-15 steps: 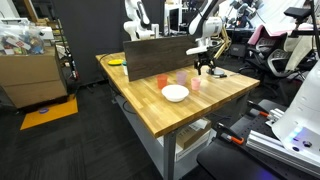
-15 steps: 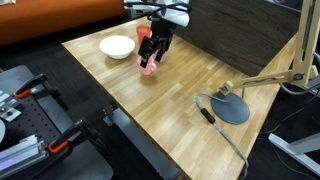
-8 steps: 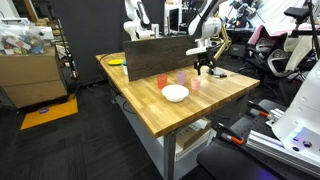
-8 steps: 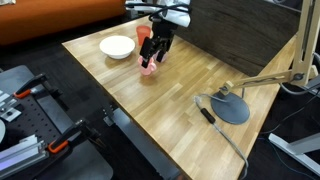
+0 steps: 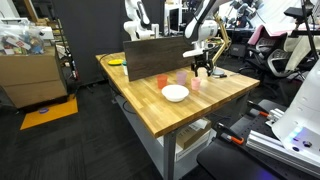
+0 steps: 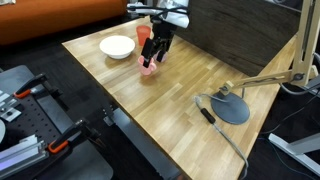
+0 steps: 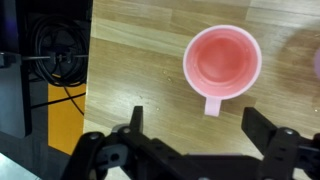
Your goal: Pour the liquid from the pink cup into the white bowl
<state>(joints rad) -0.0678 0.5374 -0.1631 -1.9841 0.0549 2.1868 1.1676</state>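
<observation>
I should use my gripper to grab the pink cup by its small handle next. Then the cup's rim stays free to pour into the white bowl.
The pink cup stands upright on the wooden table and has a small handle. It also shows in both exterior views. The white bowl sits on the table next to the cups and is out of the wrist view. My gripper hangs above the pink cup. Its jaws are open and empty, and the cup lies just beyond the fingertips in the wrist view.
A red-orange cup and a lavender cup stand close by the pink cup. A dark board stands at the table's back. A desk lamp base with a cable lies on the table. Cables lie past the table edge.
My gripper has come down slightly over the pink cup. The cups and the bowl have not moved.
</observation>
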